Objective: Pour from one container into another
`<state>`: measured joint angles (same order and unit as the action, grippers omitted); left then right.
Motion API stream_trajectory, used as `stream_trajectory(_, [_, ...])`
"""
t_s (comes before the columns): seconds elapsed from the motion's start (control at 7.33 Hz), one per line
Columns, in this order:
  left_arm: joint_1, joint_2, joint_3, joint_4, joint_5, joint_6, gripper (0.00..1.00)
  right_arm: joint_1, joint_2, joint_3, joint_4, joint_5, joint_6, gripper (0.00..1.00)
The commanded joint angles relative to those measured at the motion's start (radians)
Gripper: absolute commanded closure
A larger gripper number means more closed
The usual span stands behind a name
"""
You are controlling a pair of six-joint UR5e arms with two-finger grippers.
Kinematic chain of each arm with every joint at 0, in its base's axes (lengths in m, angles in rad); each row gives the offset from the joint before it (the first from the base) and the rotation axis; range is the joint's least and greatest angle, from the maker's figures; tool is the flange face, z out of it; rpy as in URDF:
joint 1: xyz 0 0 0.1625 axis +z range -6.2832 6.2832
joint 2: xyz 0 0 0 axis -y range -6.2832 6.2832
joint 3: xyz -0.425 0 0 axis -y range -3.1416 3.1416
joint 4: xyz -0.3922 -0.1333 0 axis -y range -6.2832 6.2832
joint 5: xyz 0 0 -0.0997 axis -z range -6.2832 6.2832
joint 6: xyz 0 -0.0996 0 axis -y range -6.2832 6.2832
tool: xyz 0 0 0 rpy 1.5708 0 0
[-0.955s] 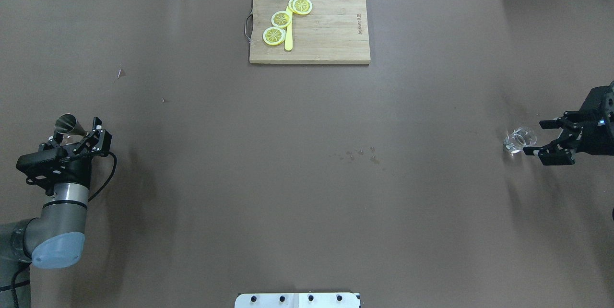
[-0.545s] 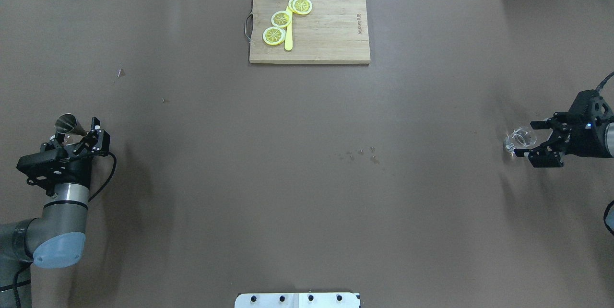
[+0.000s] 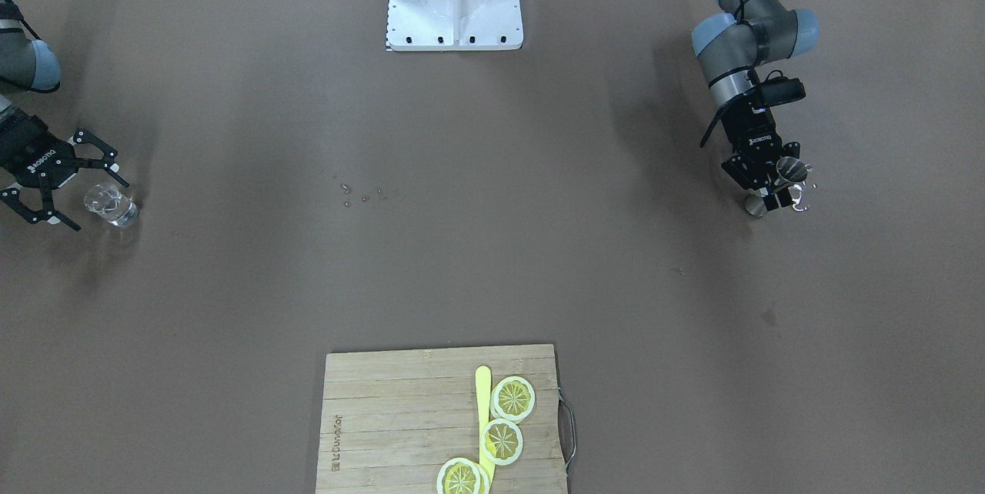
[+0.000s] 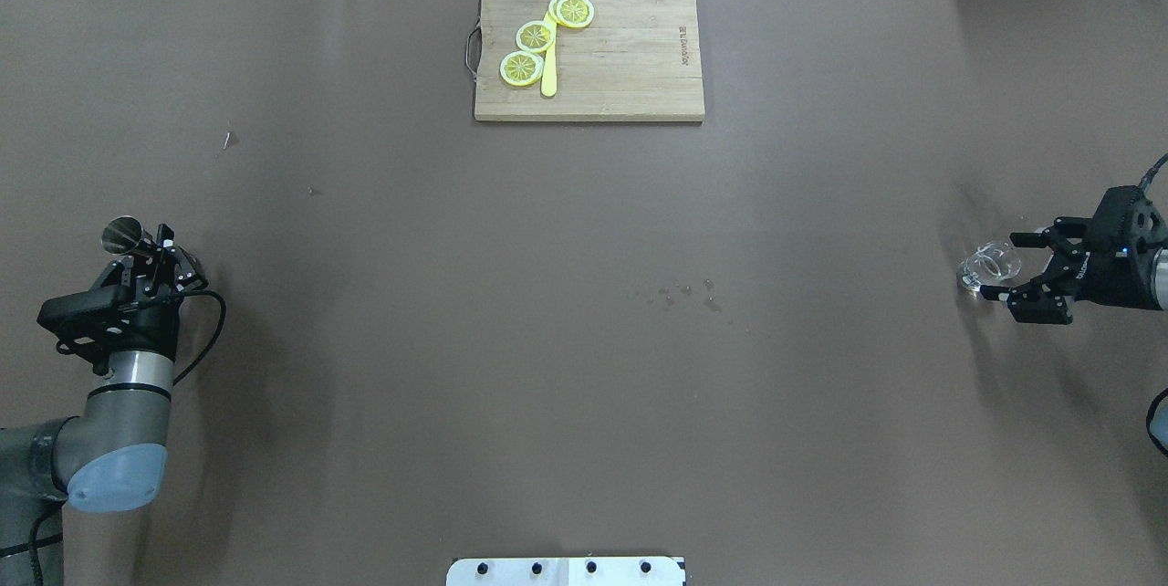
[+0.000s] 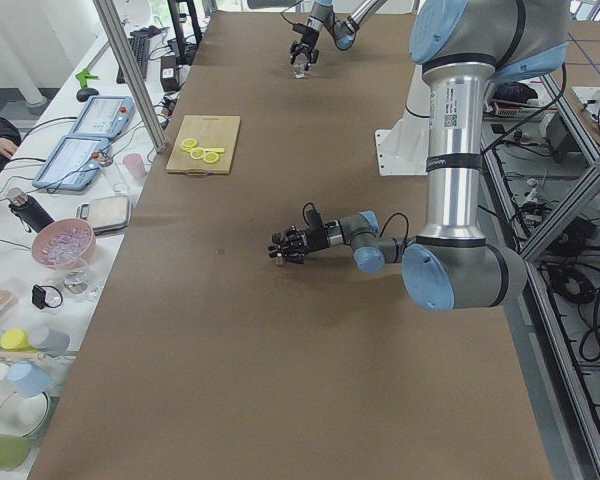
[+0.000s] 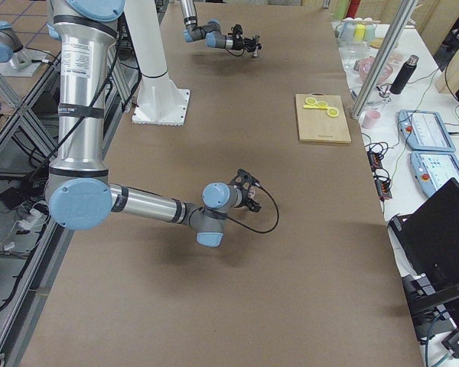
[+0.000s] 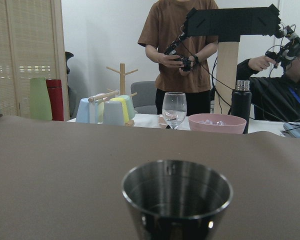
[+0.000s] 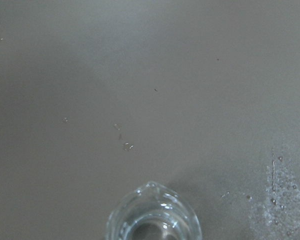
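Observation:
I should grip the pourer by its round body (image 8: 186, 222) with my right gripper, so that the clear glass pourer's spout (image 8: 152, 185) stays free to pour.
A steel jigger (image 4: 123, 235) stands upright at the table's left edge, and my left gripper (image 4: 149, 259) is shut on its waist. The left wrist view shows the jigger's cup (image 7: 176, 196) close up at bottom centre. From the front, the jigger (image 3: 790, 169) sits in my left gripper (image 3: 772, 185). A small clear glass pourer (image 4: 990, 262) stands at the right edge. My right gripper (image 4: 1002, 266) is open, with its fingertips on either side of the pourer and not touching it. The right wrist view shows the pourer (image 8: 154, 216) at the bottom.
A wooden cutting board (image 4: 630, 57) lies at the far centre, holding lemon slices (image 4: 536, 36) and a yellow knife (image 4: 548, 66). Water drops (image 4: 684, 292) spot the cloth near the middle. The white base plate (image 4: 566, 570) is at the near edge.
My left gripper's fingers have closed in on the jigger. My right gripper has moved a little toward the glass pourer and stays open.

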<state>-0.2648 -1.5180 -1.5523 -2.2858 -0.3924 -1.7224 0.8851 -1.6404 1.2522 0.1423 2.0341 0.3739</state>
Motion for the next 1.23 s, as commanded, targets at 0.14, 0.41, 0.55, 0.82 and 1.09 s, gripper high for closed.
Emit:
stream_trajectory(0.14, [-0.001,0.002,-0.04,0.003,0.0,0.012,0.98,-0.015,0.022,-0.022,0.039,-0.008,0.043,0.02])
stream_trajectory(0.41, [-0.002,0.022,-0.127,0.008,0.0,0.039,1.0,-0.026,0.022,-0.022,0.04,-0.006,0.037,0.02])
stream_trajectory(0.55, [-0.004,0.024,-0.173,0.009,-0.002,0.099,1.0,-0.034,0.028,-0.023,0.039,-0.009,0.034,0.07])
stream_trajectory(0.82, [-0.008,0.021,-0.265,0.006,-0.011,0.18,1.0,-0.04,0.028,-0.03,0.039,-0.008,0.023,0.19])
stream_trajectory(1.09, [-0.008,0.001,-0.313,-0.006,-0.156,0.423,1.0,-0.041,0.03,-0.031,0.039,-0.003,0.007,0.36])
